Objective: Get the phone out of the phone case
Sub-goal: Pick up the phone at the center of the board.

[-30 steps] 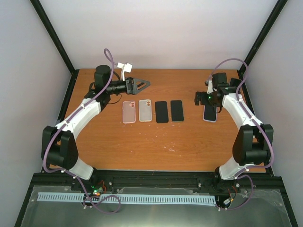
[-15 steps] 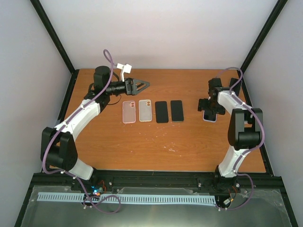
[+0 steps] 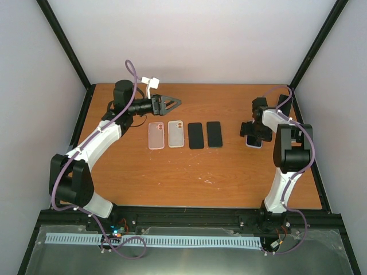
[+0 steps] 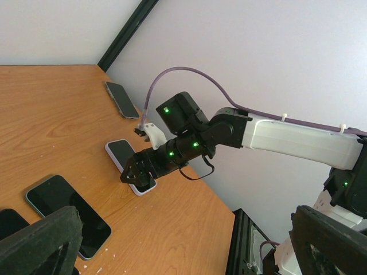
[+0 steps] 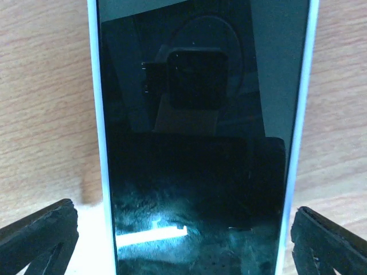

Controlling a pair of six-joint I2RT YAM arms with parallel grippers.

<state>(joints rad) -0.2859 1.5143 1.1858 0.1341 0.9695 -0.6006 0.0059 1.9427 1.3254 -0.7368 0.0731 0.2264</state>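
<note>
My right gripper grabs the phone case by its long side rims next, since this leaves the screen side free for the phone to come out.
The phone [image 3: 253, 141] lies screen up in its pale phone case at the right of the table. My right gripper [image 3: 252, 129] hovers right over it, open. In the right wrist view the phone's black screen [image 5: 195, 143] fills the frame, the case's light rim [image 5: 96, 143] runs along both sides, and the two fingertips [image 5: 40, 235] stand outside the rims, apart from them. My left gripper [image 3: 174, 103] is open and empty at the back left. Its wrist view shows the right gripper [image 4: 136, 170] over the cased phone [image 4: 121, 154].
Two empty pale cases [image 3: 156, 136] [image 3: 175, 133] and two bare black phones [image 3: 196, 135] [image 3: 214, 133] lie in a row mid-table. Another phone [image 4: 121, 98] lies near the far right corner. Black frame posts rise at the table's back corners.
The right arm folded in and its gripper moved down over the cased phone. The left arm stayed still.
</note>
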